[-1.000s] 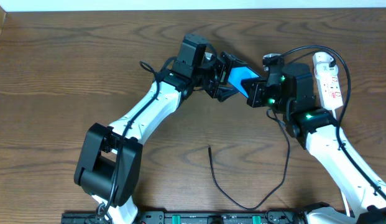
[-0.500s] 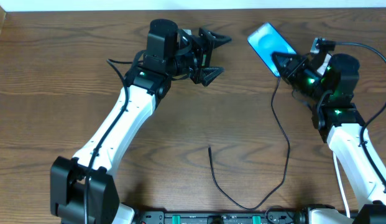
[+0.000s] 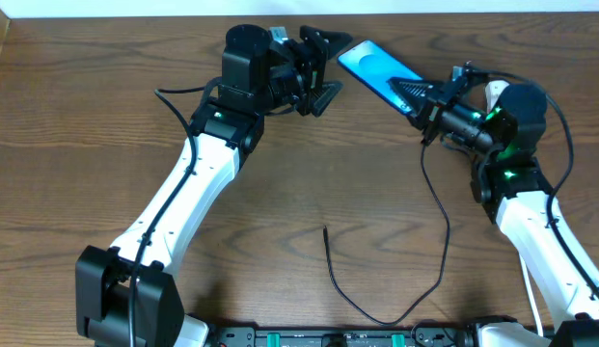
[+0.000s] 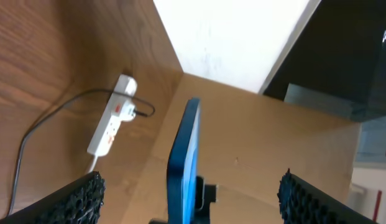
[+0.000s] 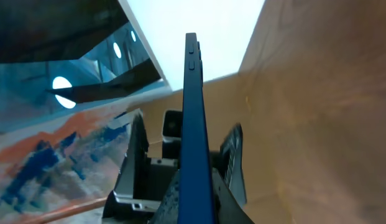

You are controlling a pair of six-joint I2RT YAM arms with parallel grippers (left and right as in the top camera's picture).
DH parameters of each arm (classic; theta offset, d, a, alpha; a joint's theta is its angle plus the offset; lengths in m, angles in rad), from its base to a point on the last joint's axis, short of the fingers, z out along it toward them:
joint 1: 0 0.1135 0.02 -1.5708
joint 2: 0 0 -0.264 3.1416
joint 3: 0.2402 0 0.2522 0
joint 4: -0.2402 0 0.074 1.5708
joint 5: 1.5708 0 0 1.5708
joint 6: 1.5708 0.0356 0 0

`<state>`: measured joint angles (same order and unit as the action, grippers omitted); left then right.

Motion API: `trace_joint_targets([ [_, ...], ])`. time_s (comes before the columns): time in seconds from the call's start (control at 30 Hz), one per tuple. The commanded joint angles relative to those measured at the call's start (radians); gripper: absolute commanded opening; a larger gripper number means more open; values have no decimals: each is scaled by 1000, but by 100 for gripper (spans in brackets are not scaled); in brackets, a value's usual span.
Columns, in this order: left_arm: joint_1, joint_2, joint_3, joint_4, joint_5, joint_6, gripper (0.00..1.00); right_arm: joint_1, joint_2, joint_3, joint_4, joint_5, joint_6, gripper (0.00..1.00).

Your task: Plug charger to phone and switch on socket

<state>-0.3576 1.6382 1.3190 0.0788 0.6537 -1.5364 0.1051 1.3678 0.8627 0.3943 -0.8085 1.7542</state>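
Note:
My left gripper grabs the phone by its far end [image 3: 358, 57] next. This leaves the phone's end in my right gripper free for plugging the charger [image 3: 442, 253] in.
My right gripper [image 3: 416, 97] is shut on the lower end of the phone [image 3: 374, 69] and holds it off the table, its blue screen up and tilted. In the right wrist view the phone [image 5: 196, 118] shows edge-on between the fingers [image 5: 199, 202]. My left gripper [image 3: 330, 67] is open and empty, its fingers just left of the phone's far end. In the left wrist view the phone [image 4: 183, 162] stands between the open fingers [image 4: 193, 200]. The charger [image 3: 442, 253] lies looped on the table, its free tip [image 3: 326, 229] at mid-table. The socket [image 4: 112, 123] lies on the table; from overhead only a white end [image 3: 492, 92] shows behind my right arm.
The wooden table [image 3: 77, 145] ends at a white wall along the back edge. The right arm's thicker black cable [image 3: 559, 106] arcs beside the socket. A dark bar with connectors [image 3: 347, 337] runs along the front edge.
My right gripper has swung the phone left and higher, up to the left gripper's open fingers. The left arm has risen and shifted left. The charger has not moved.

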Motion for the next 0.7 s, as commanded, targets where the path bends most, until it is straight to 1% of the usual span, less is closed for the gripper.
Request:
trace_joint_targets([
  [0.0,5,-11,17,2,-63,20,88,37,-8,14,14,-17,166,1],
  [0.07,5,-11,17,2,-63,20,88,49,-8,14,14,-16,191,1],
  [0.23,3,-11,17,2,-64,21,88,71,-8,14,18,-17,198,1],
  [0.43,3,-11,16,-3,-64,26,88,79,-8,14,61,-13,198,1],
  [0.53,3,-11,16,-36,-73,71,88,79,-8,14,66,-13,197,1],
  [0.67,3,-11,16,-80,-79,70,79,79,-8,14,66,-12,197,1],
])
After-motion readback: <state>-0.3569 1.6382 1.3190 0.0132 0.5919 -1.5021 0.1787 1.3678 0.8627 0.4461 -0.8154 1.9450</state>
